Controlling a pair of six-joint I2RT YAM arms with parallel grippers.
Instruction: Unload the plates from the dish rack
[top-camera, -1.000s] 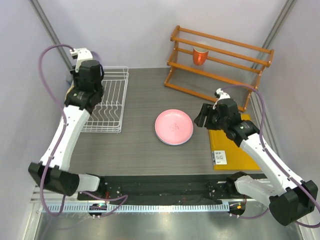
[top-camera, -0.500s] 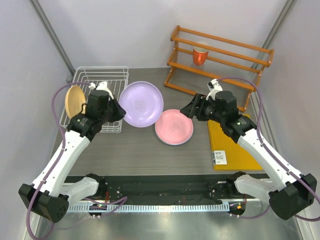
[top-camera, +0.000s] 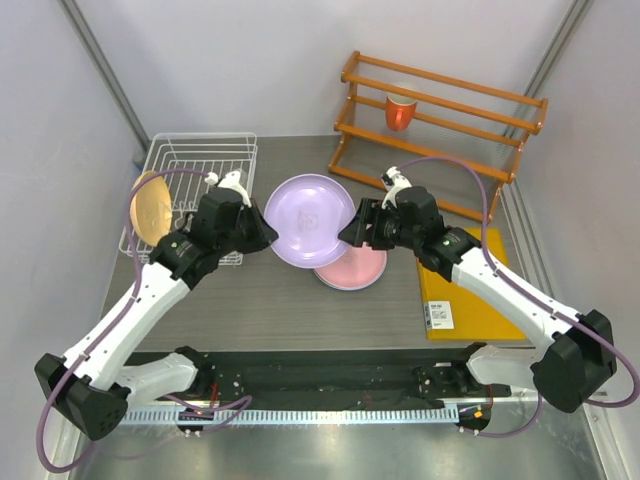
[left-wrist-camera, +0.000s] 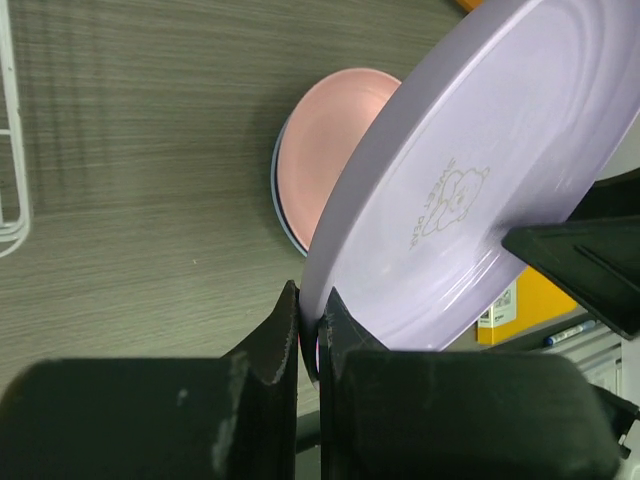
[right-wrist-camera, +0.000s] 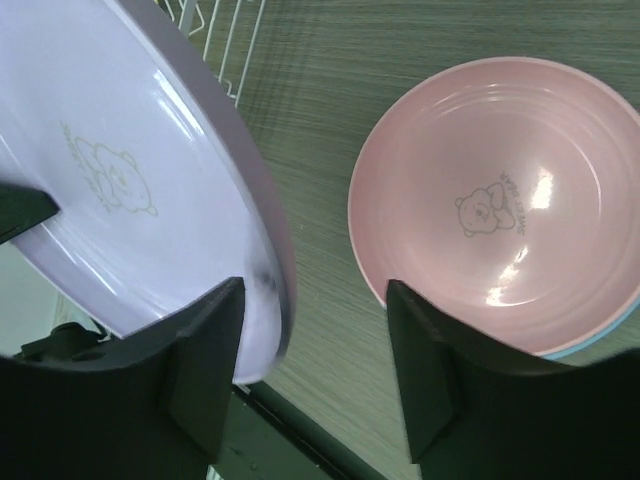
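I should close my right gripper on the lilac plate's rim (right-wrist-camera: 273, 308). The plate's rim reaches down past the gripper's fingers, so it would be caught if I closed now.
My left gripper (top-camera: 262, 235) (left-wrist-camera: 308, 320) is shut on the near rim of the lilac plate (top-camera: 312, 218) (left-wrist-camera: 480, 170), which it holds tilted in the air at mid-table. My right gripper (top-camera: 350, 232) (right-wrist-camera: 315, 330) stands open, and the lilac plate's (right-wrist-camera: 120, 170) far rim sits between its fingers, close to the left one. Below, the pink plate (top-camera: 358, 268) (right-wrist-camera: 500, 210) lies stacked on the light blue plate (right-wrist-camera: 600, 342). An orange-yellow plate (top-camera: 150, 205) stands upright in the white wire dish rack (top-camera: 200, 160) at the far left.
An orange wooden slatted shelf (top-camera: 440, 120) with an orange-red cup (top-camera: 400, 112) stands at the back right. A yellow board (top-camera: 465, 290) with a small white card (top-camera: 438, 315) lies flat on the right, beside the stacked plates.
The left arm has lifted the lilac plate out of the rack and carried it right to mid-table. The right gripper has swung left, and its open fingers now straddle the plate's rim.
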